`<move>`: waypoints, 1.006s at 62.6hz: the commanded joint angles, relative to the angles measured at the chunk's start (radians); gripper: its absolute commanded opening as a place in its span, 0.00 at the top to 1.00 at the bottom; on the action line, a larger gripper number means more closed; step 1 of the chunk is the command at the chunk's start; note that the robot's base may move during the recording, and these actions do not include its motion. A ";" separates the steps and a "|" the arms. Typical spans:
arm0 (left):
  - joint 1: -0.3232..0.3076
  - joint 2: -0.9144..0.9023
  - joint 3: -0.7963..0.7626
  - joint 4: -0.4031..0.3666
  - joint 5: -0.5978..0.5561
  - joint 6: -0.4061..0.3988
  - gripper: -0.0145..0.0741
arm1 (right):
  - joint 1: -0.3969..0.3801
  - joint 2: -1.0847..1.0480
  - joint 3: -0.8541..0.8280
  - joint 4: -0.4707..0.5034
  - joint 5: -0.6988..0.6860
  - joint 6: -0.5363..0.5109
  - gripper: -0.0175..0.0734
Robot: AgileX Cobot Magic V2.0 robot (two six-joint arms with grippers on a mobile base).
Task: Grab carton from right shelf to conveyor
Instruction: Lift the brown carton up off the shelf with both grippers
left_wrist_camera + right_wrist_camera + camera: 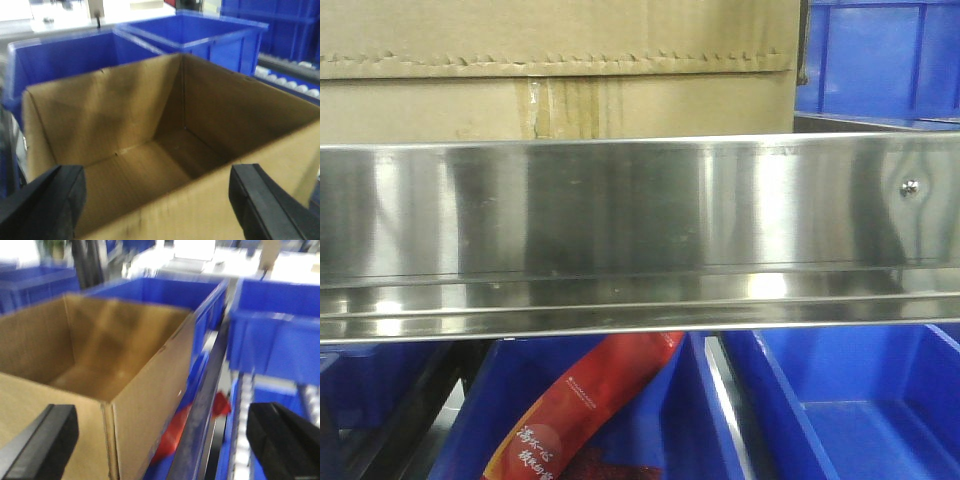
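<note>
Next, my right gripper picks up the carton by its side's top rim (145,367), to carry the carton from the shelf to the conveyor.
The carton (560,70), plain brown cardboard with a jagged flap line and a taped seam, sits on the right shelf behind its shiny steel rail (640,230). In the left wrist view the carton (165,150) is open-topped and empty. My left gripper (158,200) is open, its fingers (50,200) spread above the carton's near wall. In the right wrist view the carton (100,355) fills the left half. My right gripper (160,440) is open, over the carton's near right corner. The conveyor is in view at the right of both wrist views.
Blue plastic bins stand behind and beside the carton (200,35), (275,335), (880,60). Below the rail are more blue bins (850,410), one holding a red packet (580,410). A steel shelf edge (200,410) runs beside the carton's right side.
</note>
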 commanded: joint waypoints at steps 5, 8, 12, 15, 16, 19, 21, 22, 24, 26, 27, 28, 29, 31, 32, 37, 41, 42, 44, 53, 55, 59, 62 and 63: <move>-0.006 0.185 -0.251 0.115 0.181 -0.168 0.29 | 0.004 0.203 -0.270 0.000 0.185 0.000 0.18; -0.006 0.237 -0.330 0.182 0.261 -0.222 0.29 | 0.004 0.272 -0.353 -0.007 0.255 0.034 0.18; -0.006 0.306 -0.412 0.245 0.349 -0.265 0.29 | 0.004 0.346 -0.464 -0.034 0.332 0.086 0.18; -0.004 0.349 -0.469 0.287 0.412 -0.281 0.29 | 0.004 0.400 -0.534 -0.065 0.392 0.126 0.18; -0.003 0.365 -0.490 0.294 0.435 -0.286 0.29 | 0.004 0.422 -0.562 -0.075 0.404 0.139 0.19; 0.015 0.403 -0.536 0.297 0.480 -0.296 0.29 | 0.004 0.478 -0.633 -0.091 0.446 0.165 0.20; 0.028 0.419 -0.553 0.290 0.493 -0.296 0.29 | 0.004 0.505 -0.665 -0.093 0.462 0.168 0.21; 0.035 0.429 -0.564 0.285 0.501 -0.296 0.29 | 0.004 0.518 -0.681 -0.093 0.468 0.168 0.21; 0.049 0.440 -0.574 0.278 0.504 -0.296 0.29 | 0.010 0.548 -0.714 -0.093 0.477 0.176 0.22; 0.062 0.451 -0.579 0.270 0.504 -0.296 0.29 | 0.016 0.575 -0.742 -0.098 0.478 0.180 0.23; 0.068 0.454 -0.579 0.268 0.504 -0.296 0.29 | 0.022 0.586 -0.751 -0.101 0.480 0.180 0.24; 0.076 0.457 -0.579 0.266 0.504 -0.296 0.29 | 0.027 0.596 -0.760 -0.103 0.480 0.183 0.24; 0.082 0.459 -0.579 0.266 0.504 -0.296 0.29 | 0.031 0.610 -0.772 -0.103 0.480 0.183 0.24; 0.093 0.465 -0.579 0.266 0.504 -0.296 0.29 | 0.044 0.633 -0.786 -0.103 0.480 0.183 0.24; 0.099 0.468 -0.579 0.266 0.504 -0.296 0.29 | 0.048 0.641 -0.791 -0.103 0.480 0.183 0.24; 0.132 0.486 -0.579 0.266 0.504 -0.296 0.29 | 0.068 0.693 -0.818 -0.105 0.480 0.183 0.24; 0.159 0.502 -0.579 0.255 0.504 -0.296 0.29 | 0.072 0.724 -0.827 -0.110 0.482 0.185 0.24; 0.165 0.505 -0.579 0.250 0.502 -0.296 0.29 | 0.072 0.734 -0.828 -0.114 0.482 0.193 0.24; 0.174 0.513 -0.579 0.238 0.502 -0.296 0.29 | 0.072 0.747 -0.828 -0.125 0.482 0.207 0.24; 0.196 0.559 -0.579 0.181 0.501 -0.268 0.29 | 0.072 0.786 -0.828 -0.189 0.478 0.237 0.24; 0.196 0.568 -0.579 0.181 0.503 -0.268 0.29 | 0.072 0.793 -0.828 -0.189 0.476 0.237 0.24; 0.196 0.585 -0.579 0.181 0.503 -0.268 0.29 | 0.072 0.812 -0.828 -0.189 0.476 0.237 0.24; 0.196 0.595 -0.579 0.181 0.503 -0.268 0.29 | 0.072 0.824 -0.828 -0.187 0.474 0.237 0.24; 0.196 0.597 -0.579 0.181 0.503 -0.268 0.29 | 0.072 0.826 -0.828 -0.187 0.474 0.237 0.24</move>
